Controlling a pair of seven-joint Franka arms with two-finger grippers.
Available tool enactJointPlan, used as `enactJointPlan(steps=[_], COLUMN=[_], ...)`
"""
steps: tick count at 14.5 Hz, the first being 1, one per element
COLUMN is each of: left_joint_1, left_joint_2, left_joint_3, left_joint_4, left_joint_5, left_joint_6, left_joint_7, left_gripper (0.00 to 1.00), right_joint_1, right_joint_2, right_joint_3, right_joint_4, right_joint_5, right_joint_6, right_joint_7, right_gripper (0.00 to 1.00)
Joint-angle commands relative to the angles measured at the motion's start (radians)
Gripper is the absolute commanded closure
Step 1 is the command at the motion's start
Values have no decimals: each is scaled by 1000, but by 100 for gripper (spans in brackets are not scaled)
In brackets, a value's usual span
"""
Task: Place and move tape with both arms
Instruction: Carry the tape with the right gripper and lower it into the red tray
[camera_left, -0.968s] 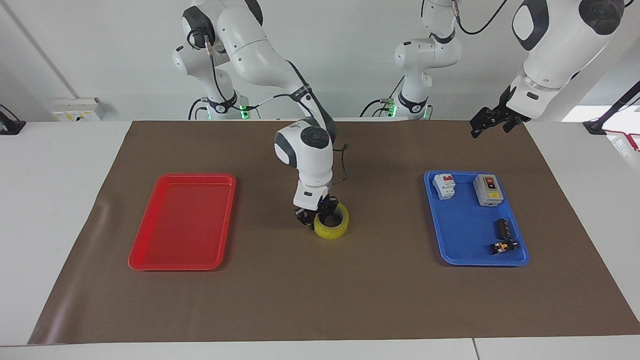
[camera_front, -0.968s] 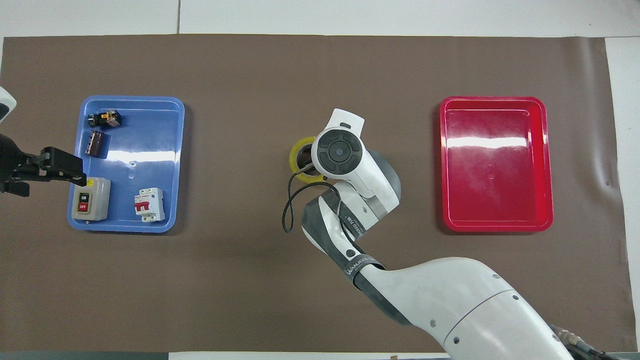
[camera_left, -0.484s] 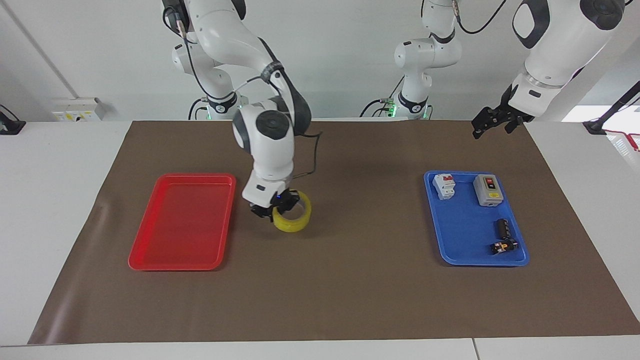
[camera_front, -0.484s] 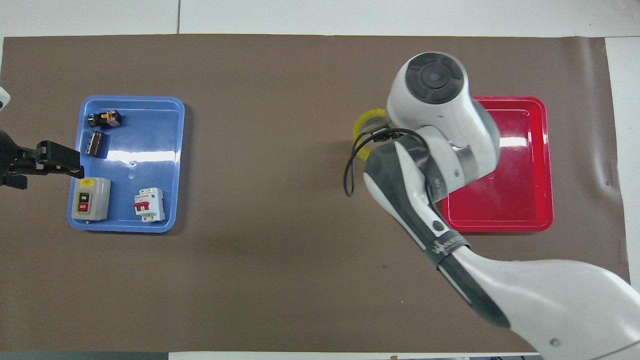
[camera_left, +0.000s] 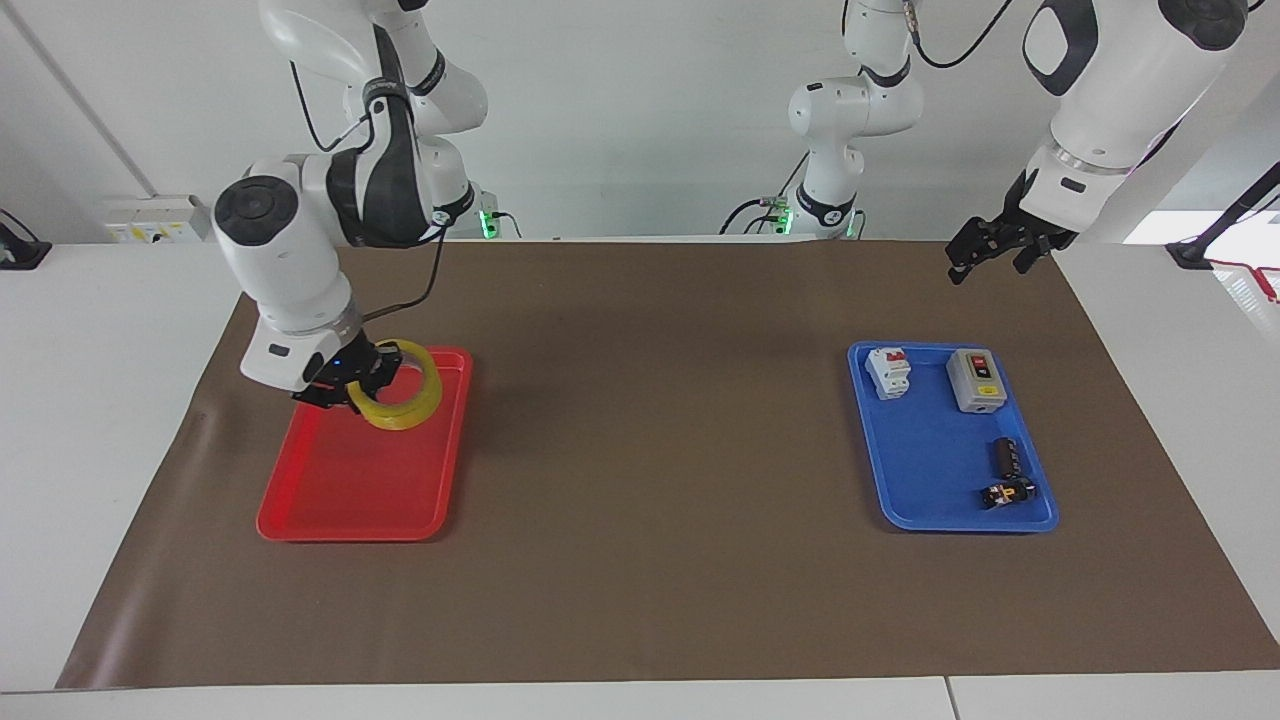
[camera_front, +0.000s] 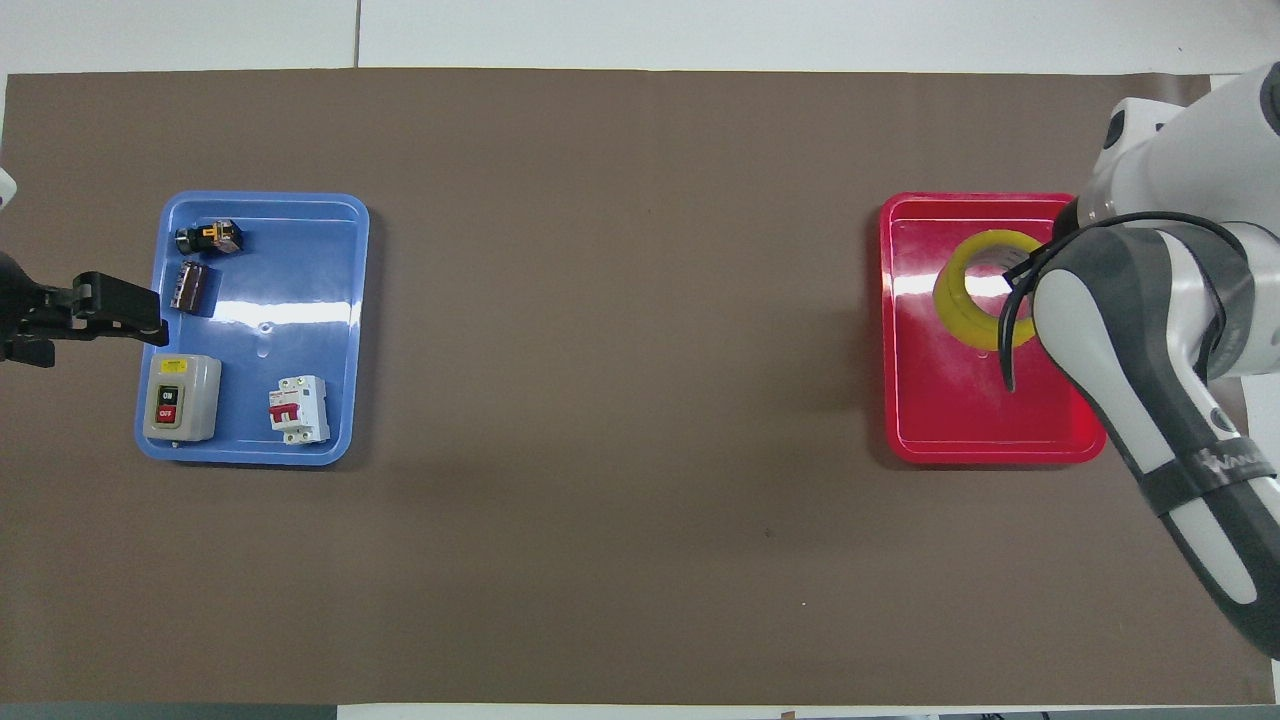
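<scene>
I need to keep holding the yellow tape (camera_front: 954, 298) with my right gripper: the tape is hanging tilted above the bottom of the red tray. I should lower it about 12 cm and move it about 5 cm toward the middle of the tray first, then let go.
The tape (camera_left: 428, 400) is a translucent yellow roll. My right gripper (camera_left: 362, 380) is shut on its rim and holds it tilted, a little above the red tray (camera_left: 350, 495), over the part of the tray farther from the robots. In the overhead view the tape (camera_front: 948, 297) shows over the red tray (camera_front: 950, 420), and the right arm hides the fingers. My left gripper (camera_left: 985, 264) is open and empty. It waits in the air near the brown mat's edge at the left arm's end, beside the blue tray (camera_left: 930, 470), and also shows in the overhead view (camera_front: 110, 320).
The blue tray (camera_front: 300, 270) holds a grey on/off switch box (camera_front: 180, 398), a white circuit breaker (camera_front: 298, 410), a small dark cylinder (camera_front: 189, 285) and a small black part (camera_front: 208, 238). A brown mat (camera_left: 650, 560) covers the table. The bases of my two white arms stand at the robots' end.
My right gripper has lifted the tape off the middle of the mat and carried it toward the right arm's end, to over the red tray. The left gripper has hardly moved.
</scene>
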Motion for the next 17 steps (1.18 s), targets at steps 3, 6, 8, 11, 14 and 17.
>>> enactJointPlan(steps=[3,6,8,11,14,17], left_joint_1=[5,8,8,8,8,8], left_joint_2=[-25,-25,-25,-25,-25,-25], left_joint_3=[2,2,2,2,2,2], left_joint_4=[-31,-31,-31,-31,-31,-31], left_joint_5=[-4,-4,-4,-4,-4,-4], left_joint_6=[22,22,22,22,22,22], left_joint_7=[8,8,8,8,8,8], left_gripper=[0,0,0,0,0,0], right_joint_1=[-61,-76,-87,-109,-106,-102], right_joint_2=[-102,-74,-47,-1,5,11], right_joint_3=[16,16,16,16,18,18], right_joint_4=[-293,-330,-342,-354,-357,-371], right_joint_5=[53,55,55,57,72,78], right_joint_6=[286,377,411,488,500,527], right_joint_7=[-96,-95,-100,-95,-95,-84], right_gripper=[100,100,100,100,100,100])
